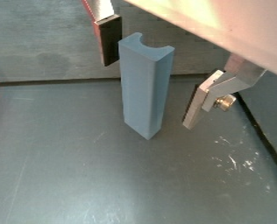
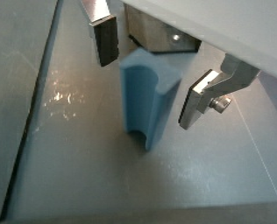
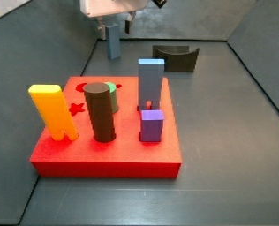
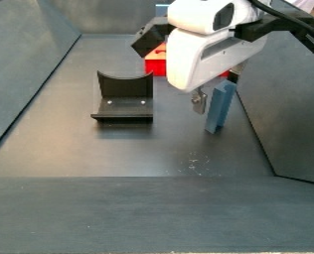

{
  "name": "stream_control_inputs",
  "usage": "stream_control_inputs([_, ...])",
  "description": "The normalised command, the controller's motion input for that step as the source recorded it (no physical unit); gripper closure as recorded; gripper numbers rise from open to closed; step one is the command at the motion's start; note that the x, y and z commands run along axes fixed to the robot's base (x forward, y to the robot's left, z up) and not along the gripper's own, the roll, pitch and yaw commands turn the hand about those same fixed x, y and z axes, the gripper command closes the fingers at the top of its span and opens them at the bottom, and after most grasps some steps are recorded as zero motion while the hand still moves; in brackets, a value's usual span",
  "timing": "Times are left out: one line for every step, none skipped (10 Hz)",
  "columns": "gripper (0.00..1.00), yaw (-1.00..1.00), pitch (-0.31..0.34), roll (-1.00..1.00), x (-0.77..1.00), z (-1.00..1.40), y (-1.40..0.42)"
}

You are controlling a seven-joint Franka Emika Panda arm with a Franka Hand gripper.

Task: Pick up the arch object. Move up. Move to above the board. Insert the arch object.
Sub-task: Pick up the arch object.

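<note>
My gripper will next grab the arch object by its upper part with the curved notch, to put it into the red board [image 3: 107,155].
The arch object [image 1: 145,87] is a slim grey-blue upright piece with a curved notch on top. It stands on the grey floor and shows in both wrist views [image 2: 148,107] and both side views [image 3: 112,42] [image 4: 221,109]. My gripper [image 1: 152,91] is open and lowered round it, one finger [image 1: 107,39] on each side with a small gap to the piece. The gripper also shows in the wrist view [image 2: 149,94] and in the side views [image 3: 112,29] [image 4: 211,103]. The red board [image 3: 107,155] lies apart from it, nearer the camera in that side view.
The fixture [image 3: 175,57] [image 4: 122,96] stands on the floor beside the arch object. The board holds a yellow piece [image 3: 50,110], a brown cylinder [image 3: 101,110], a tall blue block [image 3: 150,81] and a purple block [image 3: 152,125]. Grey walls enclose the floor.
</note>
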Motion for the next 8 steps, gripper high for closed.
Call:
stream_control_inputs([0.0, 0.03, 0.01, 0.16, -0.45, -0.13, 0.0])
stream_control_inputs([0.0, 0.0, 0.0, 0.12, -0.42, -0.1, 0.0])
stream_control_inputs([0.0, 0.0, 0.0, 0.04, -0.12, -0.01, -0.04])
stream_control_inputs([0.0, 0.0, -0.036, 0.0, 0.0, 0.0, 0.0])
stream_control_inputs([0.0, 0.0, 0.0, 0.0, 0.0, 0.0, 0.0])
stream_control_inputs([1.0, 0.0, 0.0, 0.0, 0.0, 0.0, 0.0])
stream_control_inputs([1.0, 0.0, 0.0, 0.0, 0.0, 0.0, 0.0])
stream_control_inputs([1.0, 0.0, 0.0, 0.0, 0.0, 0.0, 0.0])
